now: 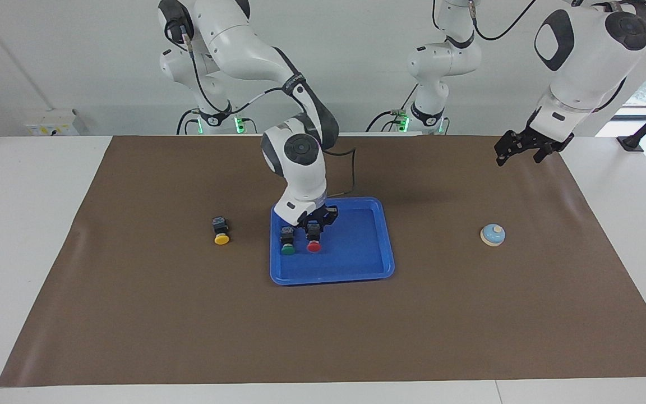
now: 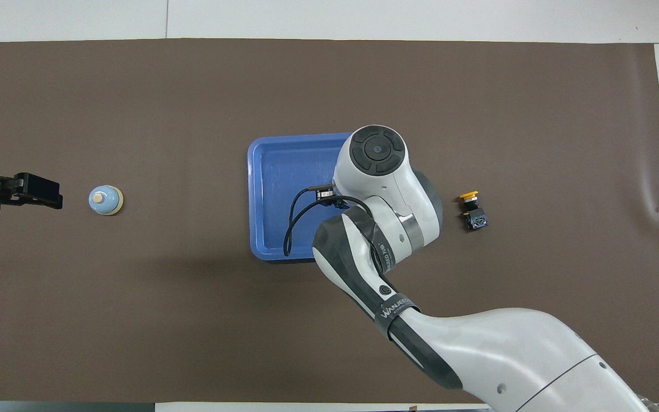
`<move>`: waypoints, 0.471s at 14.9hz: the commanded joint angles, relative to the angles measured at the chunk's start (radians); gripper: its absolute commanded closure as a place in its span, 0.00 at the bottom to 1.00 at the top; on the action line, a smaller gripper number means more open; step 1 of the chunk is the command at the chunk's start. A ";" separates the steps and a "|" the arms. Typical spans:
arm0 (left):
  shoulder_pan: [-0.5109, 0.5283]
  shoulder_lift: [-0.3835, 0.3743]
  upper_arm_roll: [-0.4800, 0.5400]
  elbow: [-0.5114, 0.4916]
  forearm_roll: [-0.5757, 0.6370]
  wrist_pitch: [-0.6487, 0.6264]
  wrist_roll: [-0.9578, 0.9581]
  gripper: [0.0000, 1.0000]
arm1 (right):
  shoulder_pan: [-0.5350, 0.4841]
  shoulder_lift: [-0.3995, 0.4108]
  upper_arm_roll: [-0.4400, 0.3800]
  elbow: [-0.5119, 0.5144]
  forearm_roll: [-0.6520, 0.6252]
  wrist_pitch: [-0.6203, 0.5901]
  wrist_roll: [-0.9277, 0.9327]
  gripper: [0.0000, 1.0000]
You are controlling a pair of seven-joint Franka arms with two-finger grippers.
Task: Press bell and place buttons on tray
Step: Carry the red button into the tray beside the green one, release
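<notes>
The red button is low in the blue tray [image 2: 272, 194], inside the tray's rim, so it would lie in place and my right gripper should open its fingers.
The blue tray [image 1: 356, 264] [image 2: 272, 194] lies mid-table. In it stands the green button [image 1: 287, 247]. Beside that is the red button [image 1: 314, 243], low in the tray, with my right gripper [image 1: 314, 224] shut on its black body; I cannot tell whether it rests on the tray floor. In the overhead view my right arm hides both. The yellow button [image 1: 221, 232] [image 2: 472, 209] lies on the mat beside the tray, toward the right arm's end. The light-blue bell [image 1: 492, 235] [image 2: 105, 200] sits toward the left arm's end. My left gripper [image 1: 519, 159] [image 2: 43, 194] hangs open, waiting.
A brown mat [image 1: 188, 325] covers most of the white table [image 1: 20, 224]. A black cable loops from my right wrist over the tray's edge nearest the robots. My left arm's base stands at the table's edge.
</notes>
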 commanded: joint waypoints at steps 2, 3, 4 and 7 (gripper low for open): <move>-0.005 -0.011 0.006 -0.004 -0.001 0.008 -0.002 0.00 | 0.005 -0.001 -0.001 -0.016 0.007 0.024 0.023 0.75; -0.005 -0.011 0.006 -0.004 -0.001 0.008 -0.002 0.00 | 0.007 -0.001 -0.001 -0.016 0.007 0.022 0.027 0.54; -0.005 -0.011 0.006 -0.004 -0.001 0.008 -0.002 0.00 | 0.020 -0.001 -0.001 -0.016 0.007 0.018 0.031 0.20; -0.005 -0.011 0.006 -0.004 -0.001 0.008 -0.002 0.00 | 0.030 -0.004 -0.005 0.003 -0.007 -0.036 0.034 0.00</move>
